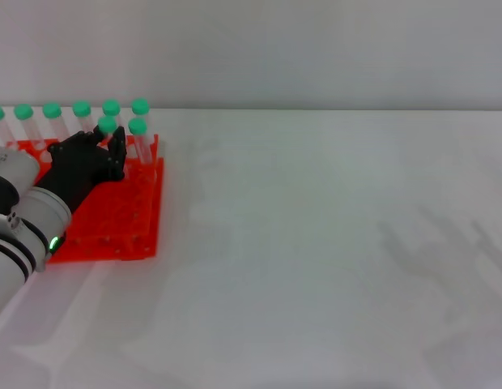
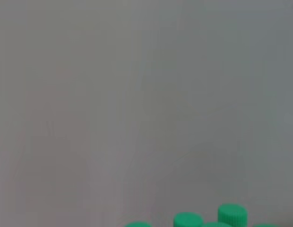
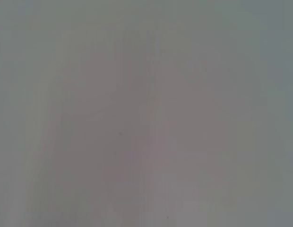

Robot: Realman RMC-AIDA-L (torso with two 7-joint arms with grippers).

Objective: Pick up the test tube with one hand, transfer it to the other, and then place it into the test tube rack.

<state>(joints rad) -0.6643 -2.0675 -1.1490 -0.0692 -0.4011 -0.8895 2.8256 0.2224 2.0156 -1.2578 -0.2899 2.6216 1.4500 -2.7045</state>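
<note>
The held tube's green cap sits low over the red rack, level with the neighbouring tube's cap, so it is time for my left gripper to open.
The orange-red test tube rack lies at the far left of the white table. My left hand is over the rack's back part, fingers closed around a test tube whose green cap sticks up just above them. The tube's body is hidden by the fingers, so I cannot tell how deep it sits in the rack. Another green-capped tube stands in the rack right beside it. The right hand is out of view. The right wrist view shows only bare grey surface.
Several green-capped tubes stand in a row along the rack's back edge; a few of their caps show in the left wrist view. The white table stretches to the right of the rack.
</note>
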